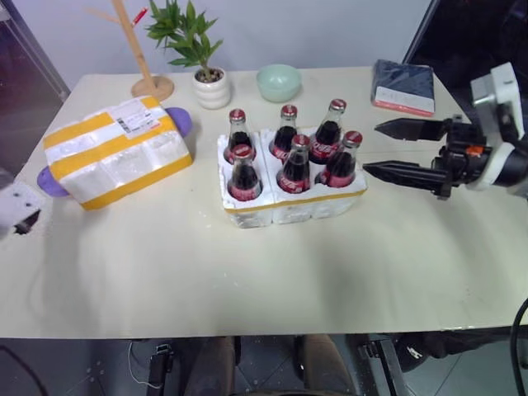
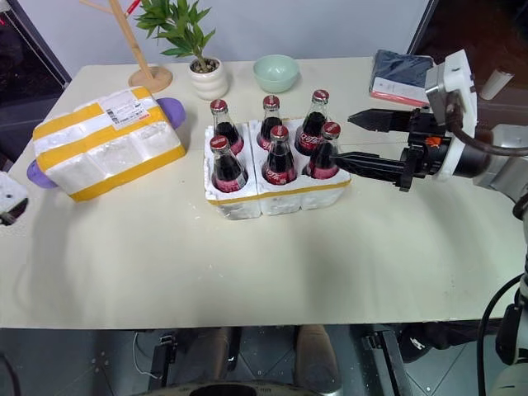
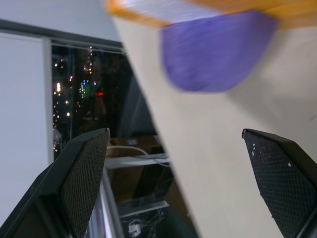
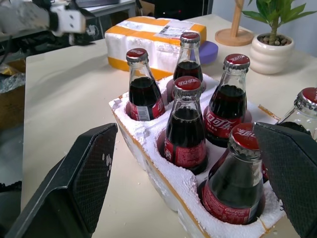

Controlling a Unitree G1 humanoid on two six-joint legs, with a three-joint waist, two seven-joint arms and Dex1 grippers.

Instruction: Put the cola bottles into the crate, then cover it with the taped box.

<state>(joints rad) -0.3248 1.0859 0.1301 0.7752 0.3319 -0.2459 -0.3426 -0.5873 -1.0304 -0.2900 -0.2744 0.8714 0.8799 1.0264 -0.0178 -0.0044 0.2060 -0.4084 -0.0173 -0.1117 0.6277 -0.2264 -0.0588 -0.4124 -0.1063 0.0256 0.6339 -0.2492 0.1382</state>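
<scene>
The left gripper needs to cover the bottle crate (image 1: 289,206) next, so it should grab the taped box by its purple end tab (image 1: 51,183).
Several cola bottles (image 1: 294,165) with red caps stand upright in the wells of the white foam crate (image 1: 289,211) at the table's middle. To its right, my right gripper (image 1: 370,148) hangs open at bottle height and points at the crate, close to the nearest bottle (image 4: 237,178) without touching it. The taped box (image 1: 115,153), white foam with yellow bands and a label, lies on the left. My left gripper (image 3: 175,131) is open and empty at the table's left edge, aimed at a purple object (image 3: 215,52) under the box.
Along the table's back stand a wooden stand (image 1: 153,82), a potted plant (image 1: 210,82), a green bowl (image 1: 278,81) and a dark book (image 1: 404,85). The purple object (image 1: 51,183) sticks out from under both ends of the taped box.
</scene>
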